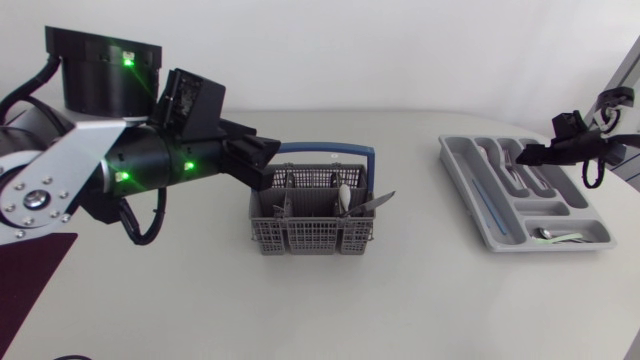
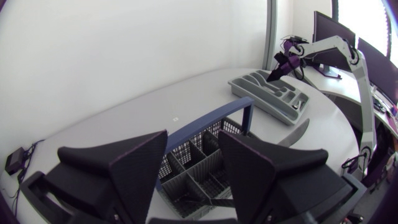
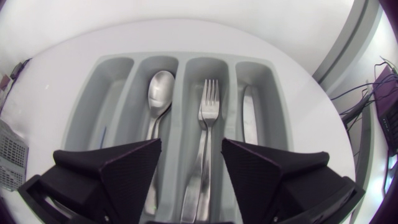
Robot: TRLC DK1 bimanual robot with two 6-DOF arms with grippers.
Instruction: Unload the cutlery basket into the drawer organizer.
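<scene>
My left gripper picks up the knife by the blade sticking out above the basket's rim next, since the knife's handle sits down between the basket's sides.
The grey cutlery basket [image 1: 310,222] with a blue handle [image 1: 330,150] stands mid-table. A spoon [image 1: 343,197] and a knife [image 1: 376,201] stick out of its right side. My left gripper [image 1: 266,156] hovers at the basket's rear left, open and empty; in its wrist view the gripper [image 2: 193,142] stands above the basket [image 2: 200,163]. The grey drawer organizer [image 1: 468,190] lies at the right. My right gripper [image 3: 191,150] hangs open over it, above a fork [image 3: 209,99] lying in its compartment. A spoon [image 3: 160,90] and a knife [image 3: 249,115] lie in the neighbouring compartments.
A dark maroon mat [image 1: 30,275] covers the table's front left corner. Another piece of cutlery [image 1: 556,235] lies in the organizer's crosswise front compartment. The table's curved edge runs close behind the organizer on the right.
</scene>
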